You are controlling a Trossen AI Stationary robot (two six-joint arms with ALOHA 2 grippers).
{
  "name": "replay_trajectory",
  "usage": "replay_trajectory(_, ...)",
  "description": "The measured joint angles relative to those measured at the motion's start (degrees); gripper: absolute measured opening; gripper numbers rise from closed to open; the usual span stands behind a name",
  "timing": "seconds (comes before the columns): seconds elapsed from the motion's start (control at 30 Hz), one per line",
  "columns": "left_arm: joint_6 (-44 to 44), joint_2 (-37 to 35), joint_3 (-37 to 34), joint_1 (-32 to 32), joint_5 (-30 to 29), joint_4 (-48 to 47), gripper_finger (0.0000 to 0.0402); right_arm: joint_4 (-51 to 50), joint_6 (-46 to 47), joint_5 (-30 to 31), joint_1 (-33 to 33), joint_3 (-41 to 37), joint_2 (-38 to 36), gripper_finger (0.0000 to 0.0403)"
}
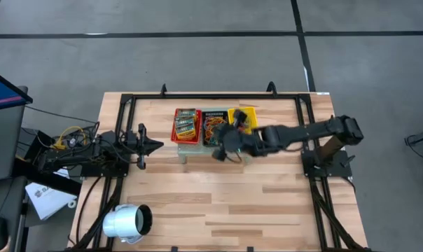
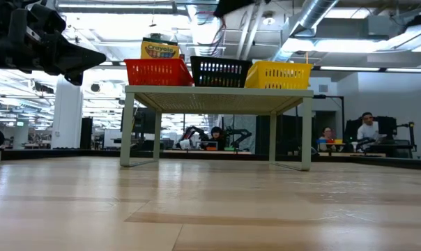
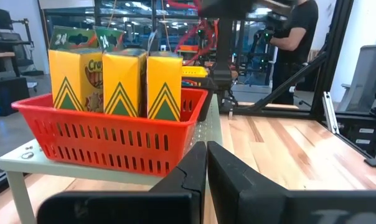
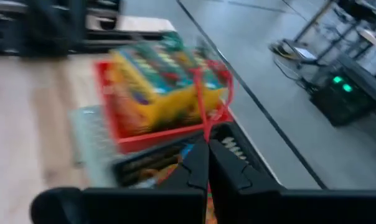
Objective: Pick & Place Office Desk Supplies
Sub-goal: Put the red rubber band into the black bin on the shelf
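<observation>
The red rubber band has its loop reaching toward the packets, so it should go about 8 cm across, over the black basket [image 4: 235, 140], before my right gripper releases it.
Three mesh baskets stand side by side on a small stand [image 2: 217, 97] at the table's far middle. The red basket [image 1: 187, 126] holds upright green-yellow printed packets [image 3: 122, 81]. The black basket [image 1: 213, 127] holds coloured rubber bands [image 4: 166, 171]. The yellow basket [image 1: 244, 117] is on the right. My right gripper [image 4: 208, 146] hovers above the black basket, shut on a thin red rubber band [image 4: 208, 106]. My left gripper [image 1: 157, 145] waits shut at the table's left, level, facing the red basket. My right gripper pinches the red rubber band between its two fingertips at one end of the loop [image 4: 205, 134]. The fingers slant down toward the table's left. The rest of the loop sticks out past the fingertips, in the air over the baskets; the view is blurred.
A large white cylinder [image 1: 127, 222] lies at the table's near left corner. Bare wood [image 1: 239, 203] spreads between the stand and the near edge. Black frame rails [image 1: 218, 96] run along the far side and both ends. People show in the room beyond.
</observation>
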Motion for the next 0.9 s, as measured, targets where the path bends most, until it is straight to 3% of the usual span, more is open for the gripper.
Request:
replay_trajectory(0.23,0.00,0.00,0.02,-0.01,-0.07,-0.69,0.0008,-0.04,0.18,-2.92,-8.22,0.00,0.03,0.0000)
replay_trajectory(0.6,0.00,0.00,0.02,-0.01,-0.08,-0.93,0.0008,-1.56,3.67,-6.03,-11.97,-0.02,0.01,0.0003)
replay_trajectory(0.9,0.00,0.00,0.04,-0.01,-0.07,-1.04,0.0008,-1.55,5.79,-6.05,-11.98,-0.02,0.01,0.0072)
